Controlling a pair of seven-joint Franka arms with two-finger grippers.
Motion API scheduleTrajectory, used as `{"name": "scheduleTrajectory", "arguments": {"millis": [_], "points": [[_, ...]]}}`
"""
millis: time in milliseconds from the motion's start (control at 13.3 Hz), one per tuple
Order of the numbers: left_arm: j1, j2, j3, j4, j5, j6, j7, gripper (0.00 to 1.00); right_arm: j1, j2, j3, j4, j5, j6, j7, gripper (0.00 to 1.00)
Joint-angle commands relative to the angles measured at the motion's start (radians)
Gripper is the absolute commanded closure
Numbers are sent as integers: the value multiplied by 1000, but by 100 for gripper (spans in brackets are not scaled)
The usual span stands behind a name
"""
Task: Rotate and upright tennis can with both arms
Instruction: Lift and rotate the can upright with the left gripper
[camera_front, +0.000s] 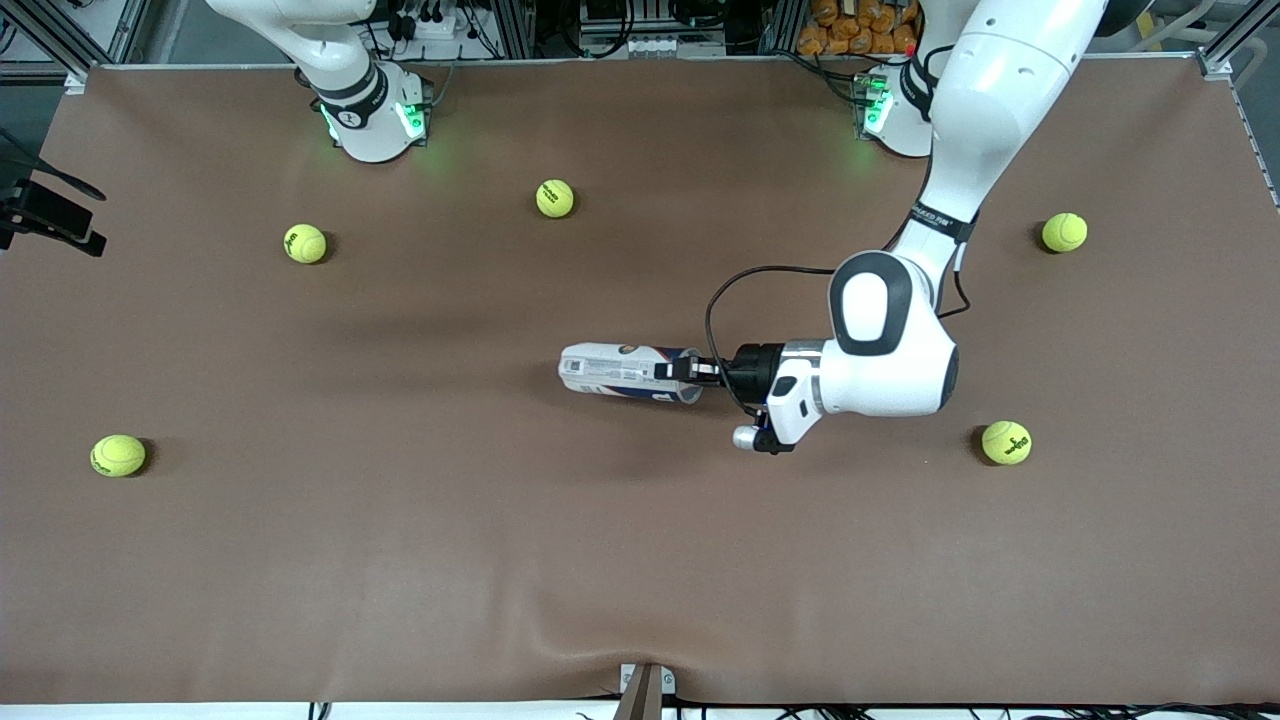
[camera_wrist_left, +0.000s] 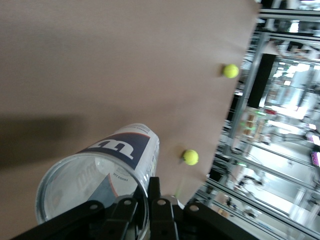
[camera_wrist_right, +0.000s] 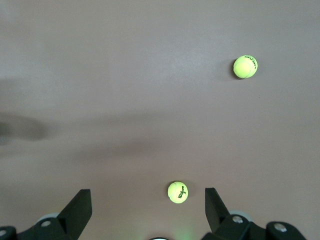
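The tennis can's closed bottom points sideways above the tabletop, so my left gripper needs to turn the can upright and go down about 3 cm before letting go.
The tennis can (camera_front: 620, 372) is held on its side above mid-table, its open silvery-rimmed end toward the left arm's end. My left gripper (camera_front: 686, 370) is shut on that rim. In the left wrist view the can (camera_wrist_left: 115, 160) fills the foreground, and the left gripper (camera_wrist_left: 148, 200) has one finger inside the rim and one outside. My right gripper (camera_wrist_right: 147, 191) is open and empty, held high over bare table with two balls below it. It is partly in the front view, at the left edge; the right arm's base (camera_front: 370, 110) also shows there, and the arm waits.
Several yellow-green tennis balls lie scattered: one (camera_front: 555, 198) and another (camera_front: 305, 243) near the right arm's base, one (camera_front: 118, 455) at that end's edge, and two (camera_front: 1064, 232) (camera_front: 1006, 442) at the left arm's end. A black cable (camera_front: 720, 290) loops beside the left wrist.
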Motion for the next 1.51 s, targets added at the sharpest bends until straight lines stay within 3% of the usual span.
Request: {"name": "scheduleTrajectory", "arguments": {"millis": [0, 527, 978, 1430], "points": [[-31, -17, 2, 73, 183, 14, -234, 100, -11, -2, 12, 12, -9, -7, -12, 0], [-150, -40, -4, 139, 663, 8, -724, 100, -11, -2, 12, 12, -8, -7, -12, 0], [-290, -57, 11, 201, 978, -124, -1022, 100, -11, -2, 12, 12, -8, -7, -12, 0], [-396, -8, 37, 204, 1076, -122, -1146, 100, -11, -2, 12, 12, -8, -7, -12, 0]]}}
